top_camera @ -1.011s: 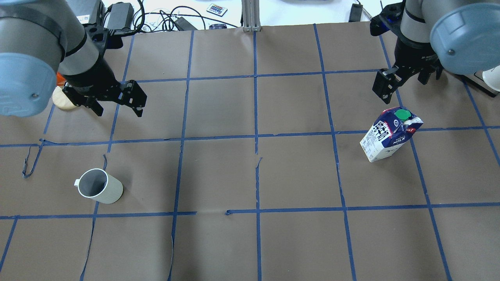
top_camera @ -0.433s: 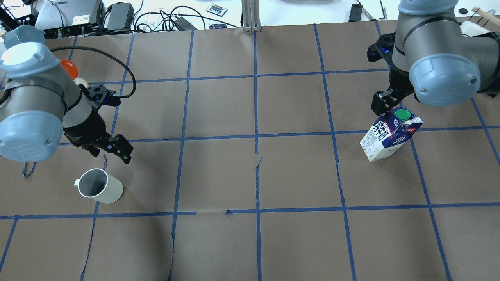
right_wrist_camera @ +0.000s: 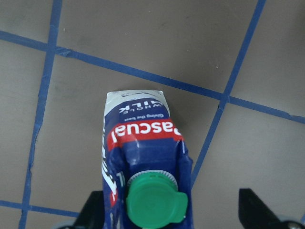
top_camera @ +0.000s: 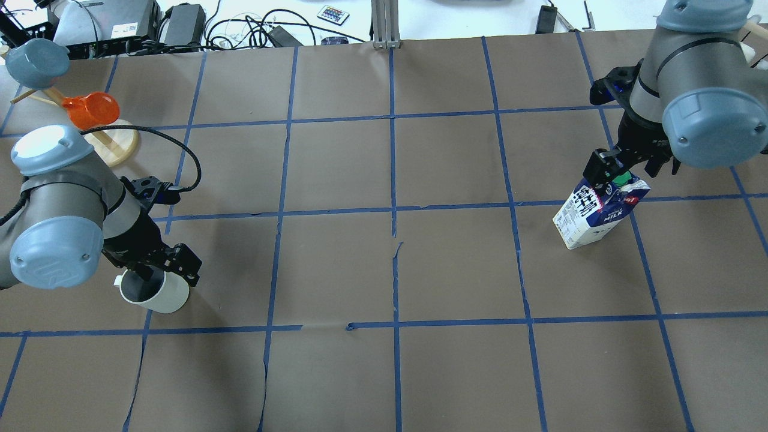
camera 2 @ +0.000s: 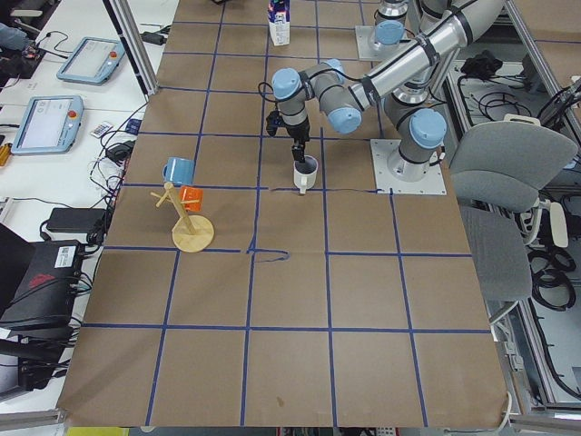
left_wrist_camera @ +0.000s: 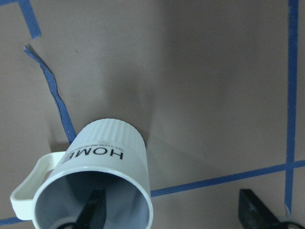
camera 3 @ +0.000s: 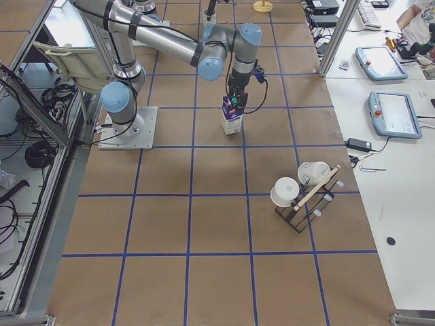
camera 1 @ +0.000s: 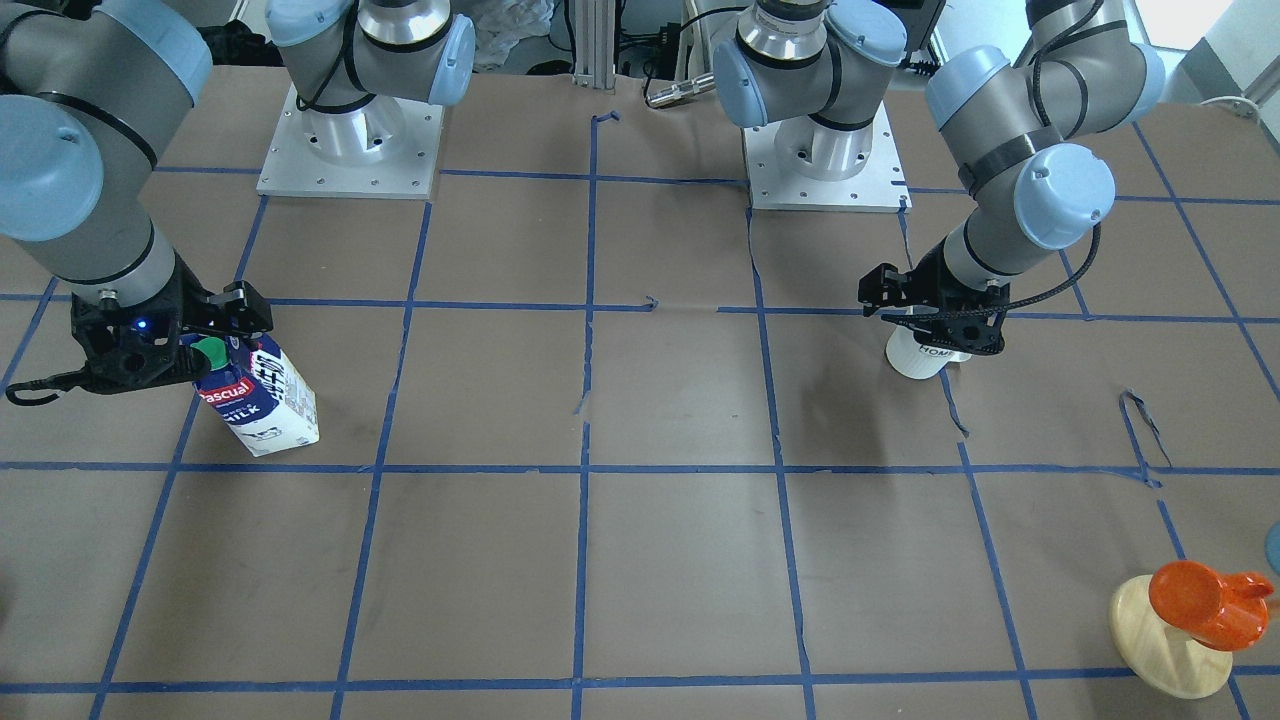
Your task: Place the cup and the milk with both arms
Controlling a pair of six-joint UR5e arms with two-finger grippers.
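The milk needs to go beside the cup (camera 1: 914,355), so my right gripper should next grab the carton by its green-capped top (camera 1: 211,353).
The white HOME cup (top_camera: 168,297) stands upright at the table's left; it also shows in the front view (camera 1: 912,362) and the left wrist view (left_wrist_camera: 109,152). My left gripper (top_camera: 161,273) is open and straddles the cup's wall, one finger inside the cup and one outside. The blue and white milk carton (top_camera: 591,219) with a green cap stands at the right, also in the front view (camera 1: 262,405) and the right wrist view (right_wrist_camera: 143,138). My right gripper (top_camera: 624,174) is open around the carton's top, a finger on each side.
A wooden stand (top_camera: 117,144) with an orange cup (top_camera: 90,111) and a blue cup (top_camera: 33,60) stands at the far left. A rack with white cups (camera 3: 302,190) is beyond the carton. Cables and devices (top_camera: 180,24) line the far edge.
My left gripper has moved toward me and down onto the cup, one finger now inside it. My right gripper has come down around the carton's top. Cup and carton have not moved.
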